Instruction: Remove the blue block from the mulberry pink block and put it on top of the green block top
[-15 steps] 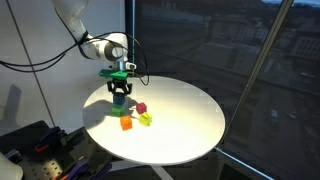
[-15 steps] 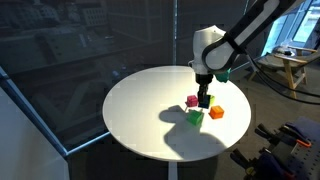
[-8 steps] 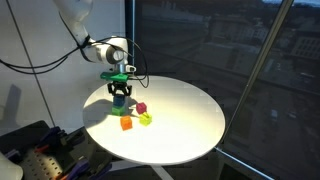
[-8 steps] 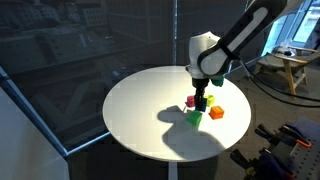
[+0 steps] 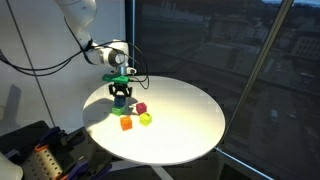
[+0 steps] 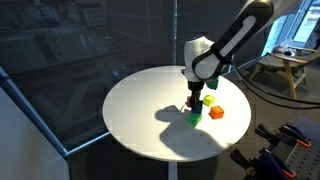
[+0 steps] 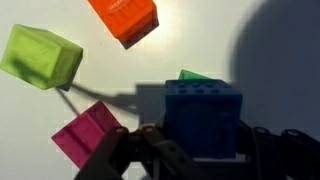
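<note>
The green block (image 6: 195, 118) sits just beneath the blue block, so the blue block would rest on the green block, and it is now time to open my gripper.
In the wrist view my gripper (image 7: 203, 150) is shut on the blue block (image 7: 203, 118), which hangs between the fingers. The green block (image 7: 200, 77) sits just beneath it, with only its far edge showing. The mulberry pink block (image 7: 88, 135) lies bare on the table to the left. In an exterior view the gripper (image 6: 193, 103) hangs right over the green block (image 6: 195, 118). In an exterior view the gripper (image 5: 121, 94) is beside the pink block (image 5: 141, 108).
A yellow block (image 7: 40, 57) and a red-orange block (image 7: 125, 18) lie close by, also seen in an exterior view as yellow (image 5: 146, 119) and orange (image 5: 126, 123). All rest on a round white table (image 6: 140, 110) beside dark windows.
The gripper has carried the blue block down towards the green block.
</note>
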Motion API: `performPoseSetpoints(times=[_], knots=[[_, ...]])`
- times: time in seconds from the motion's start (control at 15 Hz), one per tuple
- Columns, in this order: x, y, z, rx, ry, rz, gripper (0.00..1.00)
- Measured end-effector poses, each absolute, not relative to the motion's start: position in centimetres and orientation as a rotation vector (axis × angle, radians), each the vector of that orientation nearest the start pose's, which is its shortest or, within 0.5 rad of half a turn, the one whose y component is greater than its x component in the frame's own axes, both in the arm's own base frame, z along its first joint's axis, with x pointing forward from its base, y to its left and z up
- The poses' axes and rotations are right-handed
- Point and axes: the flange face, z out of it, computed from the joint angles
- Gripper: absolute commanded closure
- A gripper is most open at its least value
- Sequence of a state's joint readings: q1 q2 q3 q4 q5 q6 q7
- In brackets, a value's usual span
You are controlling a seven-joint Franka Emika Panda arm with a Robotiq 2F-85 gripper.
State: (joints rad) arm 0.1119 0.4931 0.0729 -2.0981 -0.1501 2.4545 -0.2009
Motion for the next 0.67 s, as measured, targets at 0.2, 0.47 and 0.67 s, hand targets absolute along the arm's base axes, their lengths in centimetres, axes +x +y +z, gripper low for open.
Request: performPoseSetpoints(times=[0.2,0.47,0.67], knots=[[55.88,10.54,16.74,-3.085,-0.791,0.216,0.23],[55.97,10.49,16.62,-3.086,-0.788,0.217,0.00],[56.03,10.35,16.59,-3.088,-0.784,0.217,0.00]])
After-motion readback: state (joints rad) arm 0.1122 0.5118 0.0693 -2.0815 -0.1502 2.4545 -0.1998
